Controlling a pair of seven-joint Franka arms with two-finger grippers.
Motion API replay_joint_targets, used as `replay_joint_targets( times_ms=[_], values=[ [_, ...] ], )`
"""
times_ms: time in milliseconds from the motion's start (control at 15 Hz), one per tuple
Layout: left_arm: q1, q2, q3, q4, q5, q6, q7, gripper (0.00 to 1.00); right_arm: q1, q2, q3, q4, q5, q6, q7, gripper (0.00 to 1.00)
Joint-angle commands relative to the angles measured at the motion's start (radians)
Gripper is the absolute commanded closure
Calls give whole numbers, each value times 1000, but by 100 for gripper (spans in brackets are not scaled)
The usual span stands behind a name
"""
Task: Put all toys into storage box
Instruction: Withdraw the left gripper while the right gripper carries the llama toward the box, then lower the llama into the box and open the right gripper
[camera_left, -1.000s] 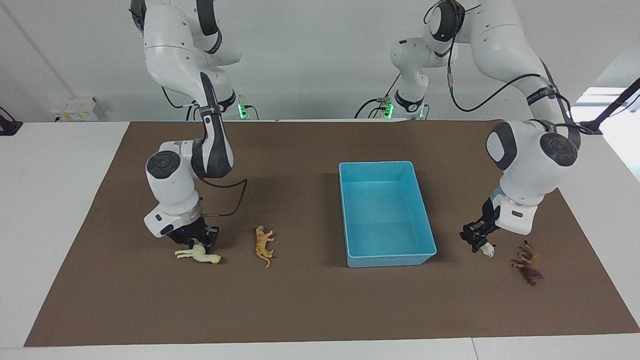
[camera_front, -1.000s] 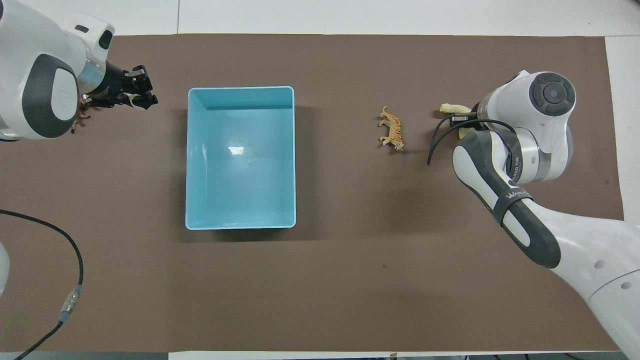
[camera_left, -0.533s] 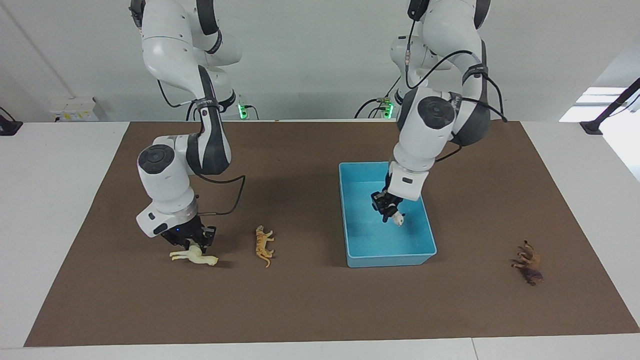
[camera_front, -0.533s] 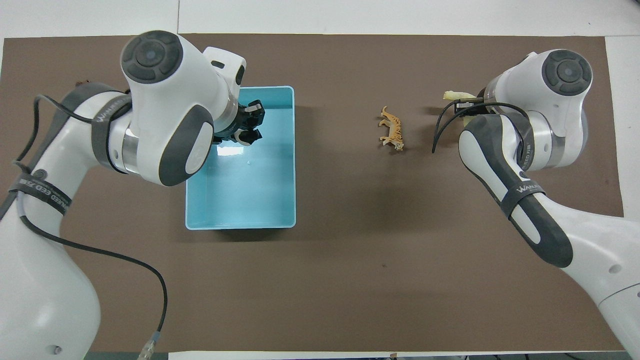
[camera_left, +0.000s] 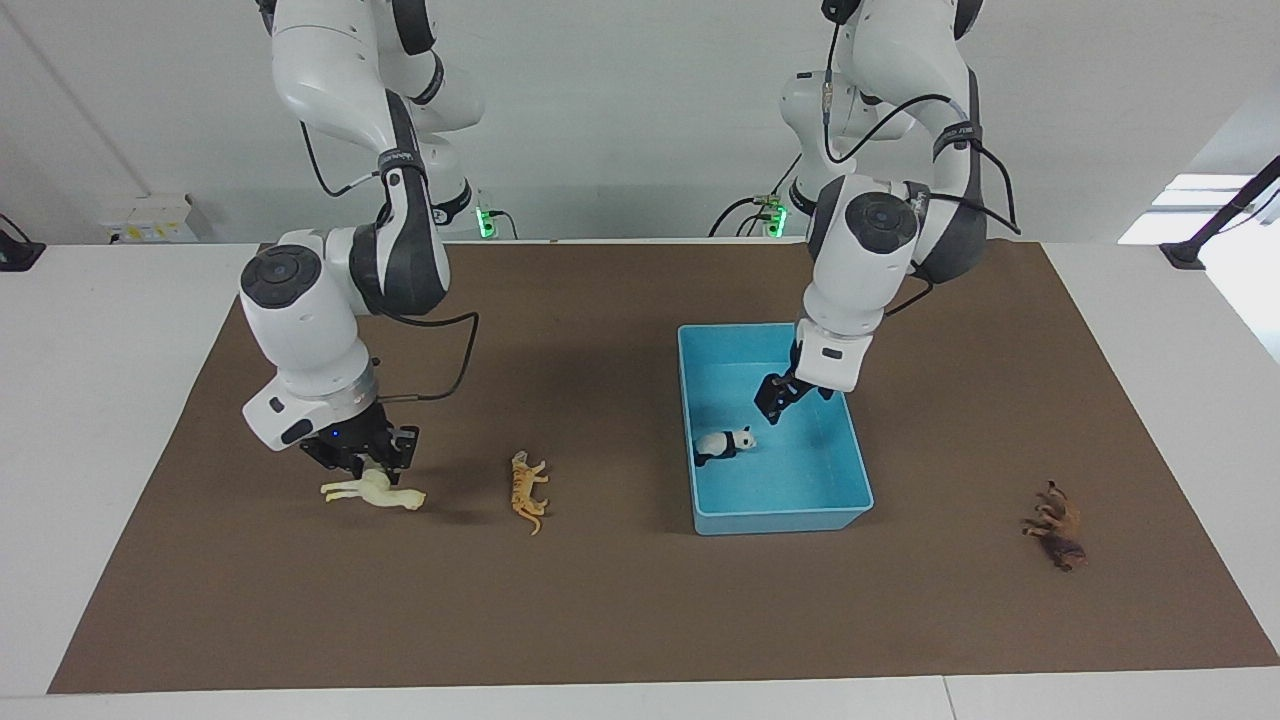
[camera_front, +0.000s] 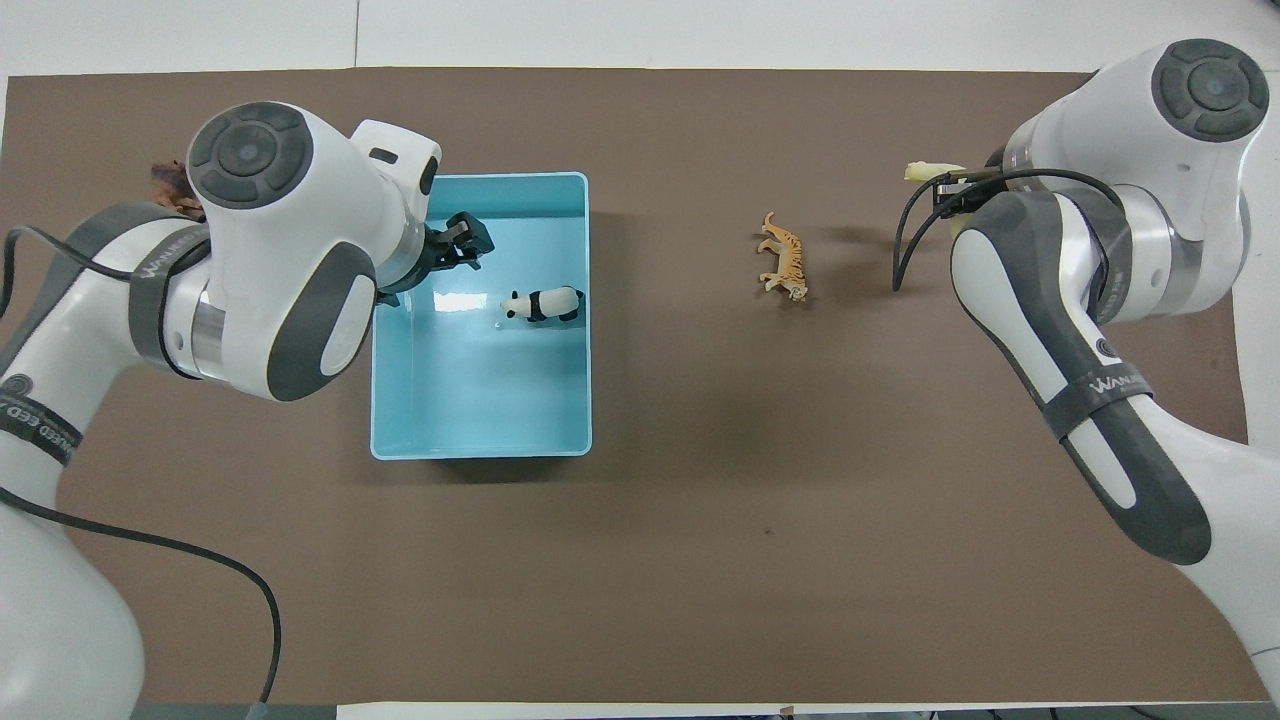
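Observation:
My left gripper should grab the brown lion's body (camera_front: 178, 190) next, to put it into the storage box.
The light blue storage box (camera_left: 780, 520) stands on the brown mat; it also shows in the overhead view (camera_front: 480, 450). The black-and-white panda (camera_left: 722, 444) lies inside it (camera_front: 540, 303). My left gripper (camera_left: 778, 398) hangs open and empty over the box (camera_front: 462, 240). My right gripper (camera_left: 365, 462) is shut on the cream-white horse (camera_left: 372, 492) and holds it just above the mat; only the horse's end (camera_front: 925, 171) shows from overhead. The orange tiger (camera_left: 527, 487) (camera_front: 783, 270) lies on the mat between horse and box. The brown lion (camera_left: 1055, 524) lies on the mat, well away from my left gripper.
The brown mat (camera_left: 640, 600) covers most of the white table. A black cable loops from the right arm's wrist (camera_left: 455, 360) above the mat beside the tiger.
My left gripper carried the panda from beside the lion to over the box and let it go; the panda now lies in the box. My right gripper has lifted the horse slightly.

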Motion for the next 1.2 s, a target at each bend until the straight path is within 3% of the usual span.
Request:
replay_joint_targets(
  times_ms=[0, 200, 600, 800, 1133],
  values=[
    [89, -17, -2, -12, 25, -21, 143, 0, 32, 8, 37, 115, 71, -115, 37, 100],
    [197, -14, -2, -11, 25, 2, 355, 0, 149, 60, 37, 253, 68, -183, 223, 100],
    [340, 0, -2, -18, 69, 125, 601, 0, 423, 149, 34, 400, 67, -168, 427, 100],
    [380, 48, -2, -11, 104, 199, 652, 0, 521, 249, 28, 469, 53, -102, 464, 100],
    [412, 189, -2, 60, 177, 321, 655, 0, 621, 324, 33, 462, 4, 3, 506, 100]
  ],
)
